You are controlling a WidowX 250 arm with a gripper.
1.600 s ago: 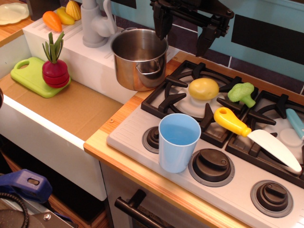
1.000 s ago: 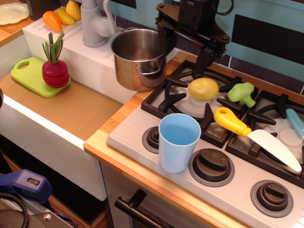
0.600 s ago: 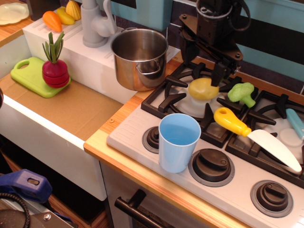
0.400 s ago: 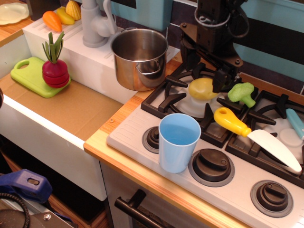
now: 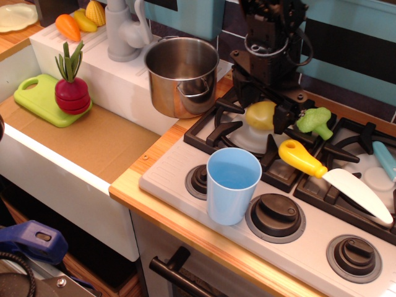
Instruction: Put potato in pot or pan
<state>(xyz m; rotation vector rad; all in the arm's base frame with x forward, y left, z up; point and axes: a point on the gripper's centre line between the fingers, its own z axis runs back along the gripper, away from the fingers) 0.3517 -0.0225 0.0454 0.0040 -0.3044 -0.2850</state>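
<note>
My gripper grabs the potato around its rounded middle (image 5: pixel 260 116) next, to put the potato in the steel pot (image 5: pixel 183 75).
The pale-yellow potato (image 5: pixel 259 116) lies on the grate of the back-left burner of the toy stove (image 5: pixel 185 164). My gripper (image 5: pixel 262 109) has come down over it. Its jaws are open, with one black finger at the potato's left end (image 5: pixel 241 98) and the other covering its right end (image 5: pixel 283 115). I cannot tell whether the fingers touch the potato. The shiny steel pot (image 5: pixel 183 75) stands upright and empty to the left of the stove, on the white ledge by the sink, about a hand's width from my gripper.
A light-blue cup (image 5: pixel 232 184) stands at the stove's front. A green broccoli toy (image 5: pixel 315 120) and a yellow-handled knife (image 5: pixel 333 175) lie right of the potato. A grey faucet (image 5: pixel 125 30) stands behind the pot. A green cutting board with a red vegetable (image 5: pixel 70 93) lies in the sink.
My gripper has moved right and down onto the potato, and its fingers now flank it. The potato and the pot have not moved.
</note>
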